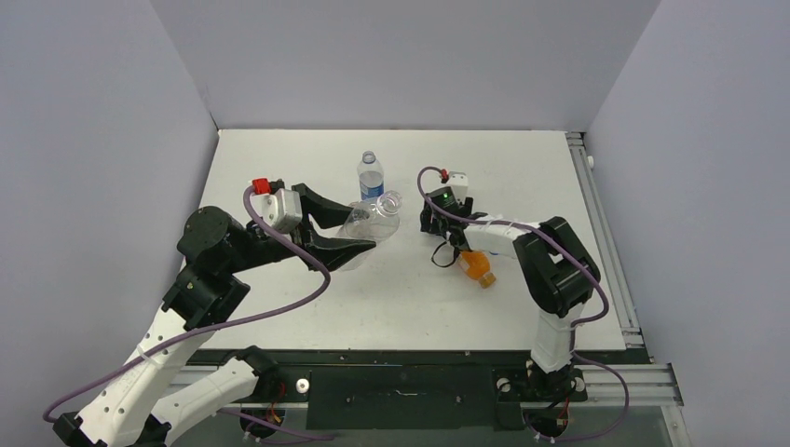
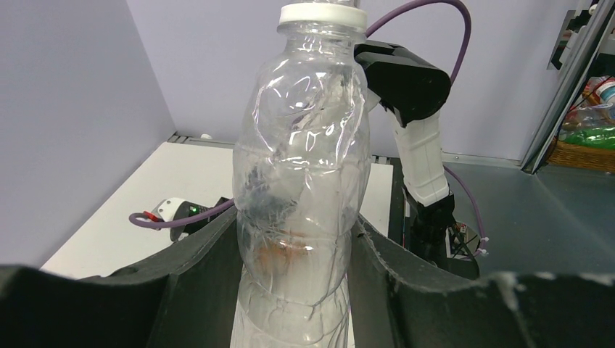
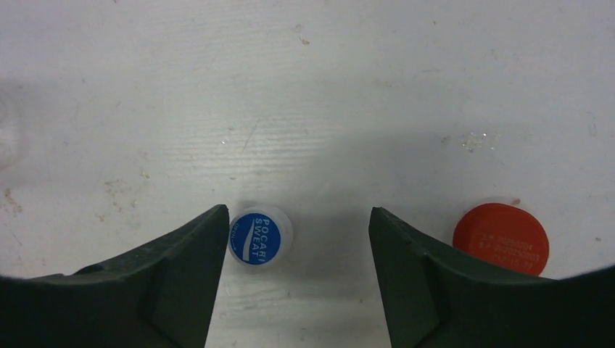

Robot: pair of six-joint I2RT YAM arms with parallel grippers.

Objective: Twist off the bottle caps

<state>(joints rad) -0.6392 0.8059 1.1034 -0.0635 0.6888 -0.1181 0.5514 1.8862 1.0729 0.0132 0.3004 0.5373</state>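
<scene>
I need to grab the clear unlabelled bottle by its neck (image 1: 388,202) with my right gripper next, so its base stays free and I can set it upright.
My left gripper (image 1: 365,225) is shut on the clear unlabelled bottle (image 1: 371,222) and holds it tilted above the table. In the left wrist view the bottle (image 2: 301,167) stands between the fingers (image 2: 196,275), with a white ring at its neck (image 2: 320,13). My right gripper (image 1: 436,229) points down at the table, open and empty (image 3: 297,217). A blue-topped white cap (image 3: 259,237) lies on the table by its left finger (image 3: 181,268). An orange-red cap (image 3: 500,238) lies outside the right finger. The blue-labelled bottle (image 1: 371,175) stands behind. The orange bottle (image 1: 477,267) lies on its side under the right arm.
The white table (image 1: 307,307) ends in a metal rail (image 1: 606,242) on the right and grey walls at the left and back. A basket of bottles (image 2: 587,141) sits off the table. The short reddish-labelled bottle is out of view.
</scene>
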